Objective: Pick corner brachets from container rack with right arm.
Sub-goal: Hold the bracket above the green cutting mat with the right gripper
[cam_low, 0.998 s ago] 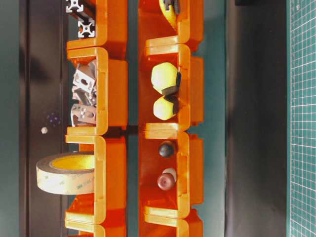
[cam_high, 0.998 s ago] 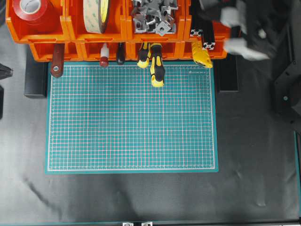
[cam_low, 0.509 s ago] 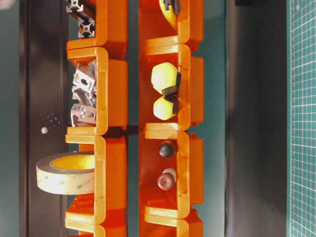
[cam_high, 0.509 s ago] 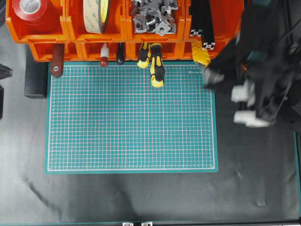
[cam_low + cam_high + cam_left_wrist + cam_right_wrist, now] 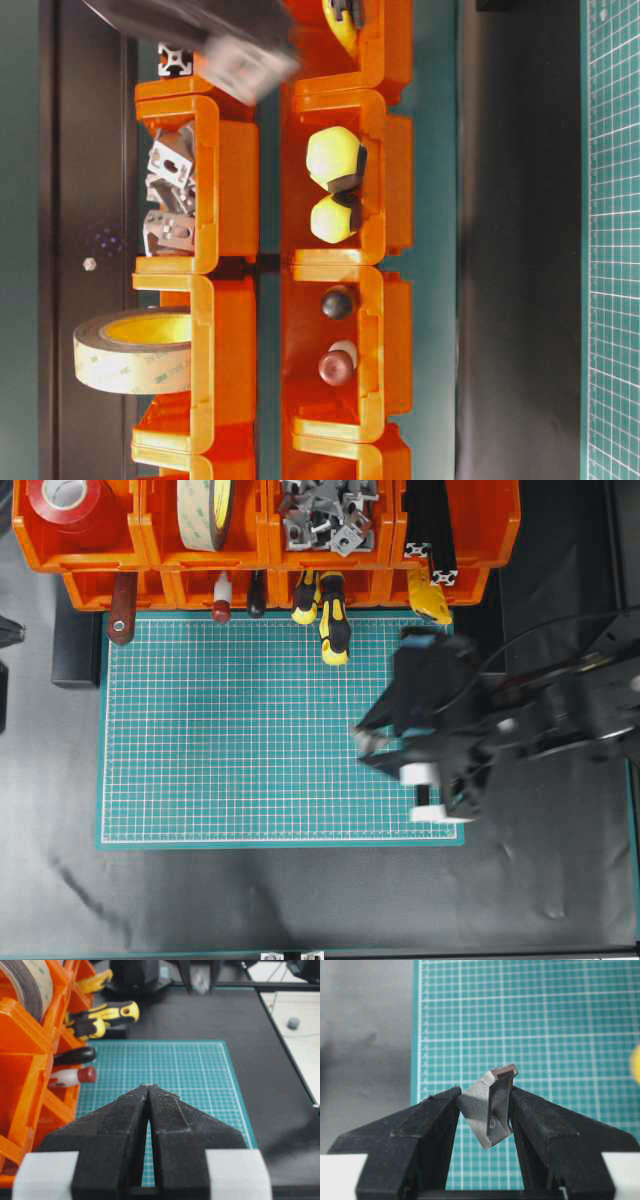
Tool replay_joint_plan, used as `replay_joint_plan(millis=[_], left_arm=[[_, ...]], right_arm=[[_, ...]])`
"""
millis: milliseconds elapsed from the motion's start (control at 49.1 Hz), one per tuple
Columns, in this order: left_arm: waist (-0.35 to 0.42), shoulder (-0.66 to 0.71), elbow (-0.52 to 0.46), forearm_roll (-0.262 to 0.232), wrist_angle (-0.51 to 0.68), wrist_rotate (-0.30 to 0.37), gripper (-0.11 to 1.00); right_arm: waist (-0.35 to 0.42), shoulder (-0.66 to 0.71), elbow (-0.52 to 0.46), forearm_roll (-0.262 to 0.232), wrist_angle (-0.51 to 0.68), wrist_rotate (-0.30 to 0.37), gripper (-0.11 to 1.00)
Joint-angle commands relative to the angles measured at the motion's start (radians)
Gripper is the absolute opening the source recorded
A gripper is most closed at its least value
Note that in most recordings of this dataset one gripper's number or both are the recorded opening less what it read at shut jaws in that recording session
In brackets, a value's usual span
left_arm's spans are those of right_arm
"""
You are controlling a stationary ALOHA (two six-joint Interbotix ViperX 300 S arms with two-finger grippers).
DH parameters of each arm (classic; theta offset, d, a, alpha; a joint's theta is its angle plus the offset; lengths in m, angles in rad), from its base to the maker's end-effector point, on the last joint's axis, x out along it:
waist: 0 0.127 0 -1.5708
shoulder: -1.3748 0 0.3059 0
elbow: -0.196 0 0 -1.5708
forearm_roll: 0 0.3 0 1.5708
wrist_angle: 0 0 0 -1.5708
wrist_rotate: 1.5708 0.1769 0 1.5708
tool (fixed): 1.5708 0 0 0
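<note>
The corner bracket [image 5: 489, 1106] hangs above the green mat in the right wrist view and would drop if my right gripper opened now, so my right gripper should keep holding it. I should lower the bracket about 7 cm and move it about 5 cm outward over the mat first, then let go.
The orange container rack [image 5: 150, 542] runs along the top of the overhead view. Its third upper bin holds a heap of silver-grey corner brachets [image 5: 325, 515], which also show in the table-level view [image 5: 170, 195]. My right gripper [image 5: 365, 746] hangs over the right part of the green mat [image 5: 230, 730], away from the rack. In the right wrist view it [image 5: 485, 1091] is shut on one corner brachet [image 5: 487, 1110], held tilted between the fingers above the mat. My left gripper [image 5: 149, 1086] is shut and empty, high beside the rack's left end.
Black slotted bars [image 5: 430, 530] fill the upper right bin. A red tape roll [image 5: 62, 500] and a tan tape roll [image 5: 205, 510] sit in the left bins. Yellow-black screwdriver handles [image 5: 333, 630] and other tool handles [image 5: 221, 605] stick out of the lower row onto the mat's far edge.
My right arm has swung from the rack's upper right down and left, out over the mat. The left gripper and the rack's contents have not moved.
</note>
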Motion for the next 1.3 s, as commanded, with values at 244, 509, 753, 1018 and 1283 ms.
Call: replay_joint_plan(millis=[244, 509, 753, 1018, 1283], left_arm=[[0.008, 0.008, -0.029, 0.003, -0.006, -0.003, 0.00], [0.003, 0.006, -0.028, 0.003, -0.005, 0.000, 0.00], [0.000, 0.008, -0.028, 0.003, -0.006, -0.002, 0.00], [0.002, 0.008, -0.028, 0.002, -0.005, -0.002, 0.00], [0.002, 0.006, -0.026, 0.002, -0.005, -0.003, 0.00]], right_arm=[[-0.014, 0.193, -0.060, -0.005, -0.152, 0.000, 0.32], [-0.031, 0.247, -0.112, -0.005, -0.155, 0.000, 0.32], [-0.031, 0.247, -0.107, -0.003, -0.158, -0.002, 0.32], [-0.032, 0.253, -0.104, -0.003, -0.153, -0.002, 0.32], [-0.035, 0.253, -0.104, 0.014, -0.153, 0.014, 0.47]])
